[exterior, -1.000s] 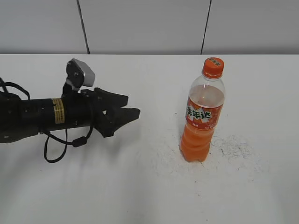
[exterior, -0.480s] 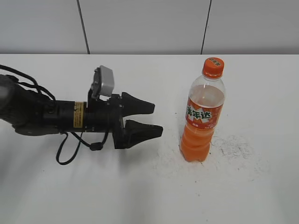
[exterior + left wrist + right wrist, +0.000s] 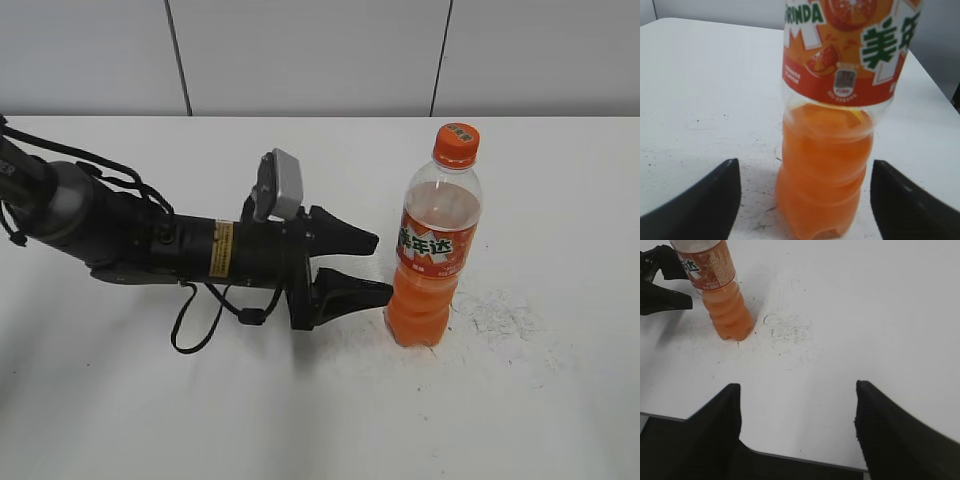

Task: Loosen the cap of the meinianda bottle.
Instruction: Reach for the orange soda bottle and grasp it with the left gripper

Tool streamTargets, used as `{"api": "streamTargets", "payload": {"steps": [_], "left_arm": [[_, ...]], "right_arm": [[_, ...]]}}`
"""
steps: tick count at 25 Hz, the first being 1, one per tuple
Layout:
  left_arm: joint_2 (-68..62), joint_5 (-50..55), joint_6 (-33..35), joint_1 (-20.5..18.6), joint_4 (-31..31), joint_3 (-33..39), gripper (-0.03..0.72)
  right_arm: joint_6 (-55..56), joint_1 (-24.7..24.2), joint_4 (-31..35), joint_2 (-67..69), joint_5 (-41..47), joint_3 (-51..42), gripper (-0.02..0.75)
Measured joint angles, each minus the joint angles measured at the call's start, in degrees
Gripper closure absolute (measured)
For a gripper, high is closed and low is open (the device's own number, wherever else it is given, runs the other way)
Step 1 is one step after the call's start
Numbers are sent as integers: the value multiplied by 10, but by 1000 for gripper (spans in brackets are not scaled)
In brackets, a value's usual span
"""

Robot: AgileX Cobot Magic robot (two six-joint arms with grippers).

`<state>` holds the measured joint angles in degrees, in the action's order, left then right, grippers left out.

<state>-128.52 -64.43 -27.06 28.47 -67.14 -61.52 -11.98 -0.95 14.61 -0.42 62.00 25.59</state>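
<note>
Next, my left gripper grips the bottle [image 3: 432,255] by its lower body [image 3: 420,310] and holds it steady while the meinianda bottle's cap is loosened.
The meinianda bottle [image 3: 432,255] stands upright on the white table, filled with orange drink, with an orange label. Its orange cap [image 3: 456,144] sits on top. My left gripper [image 3: 377,266] is open, lying sideways, its fingertips just left of the bottle's lower body. In the left wrist view the bottle [image 3: 832,165] stands between and just beyond the two open fingers [image 3: 705,200]; the cap is out of that view. My right gripper [image 3: 797,390] is open and empty over the table's near edge, far from the bottle [image 3: 722,295]. It is out of the exterior view.
The white table [image 3: 560,400] has dark scuff marks [image 3: 500,315] around the bottle's base. A grey panelled wall [image 3: 300,55] runs behind it. The table's edge [image 3: 805,457] shows in the right wrist view.
My left arm has moved right across the table toward the bottle, its open gripper going from mid-left to just beside the bottle's lower body. The bottle has not moved.
</note>
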Motion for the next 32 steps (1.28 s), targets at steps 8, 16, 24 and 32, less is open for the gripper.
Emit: {"api": "streamTargets", "payload": {"steps": [8,16,24,32], "left_arm": [[0,4,0,2,1,0,111],[0,-25,0,4,0,0,20],[-4,-33,-1,12,-1,-11,7],[-40,-46,-22,31,-15,-41,7]], "right_arm": [[0,0,0,0,0,0,213],[0,0,0,0,0,0,213],[0,0,0,0,0,0,213],[0,0,0,0,0,0,213]]}}
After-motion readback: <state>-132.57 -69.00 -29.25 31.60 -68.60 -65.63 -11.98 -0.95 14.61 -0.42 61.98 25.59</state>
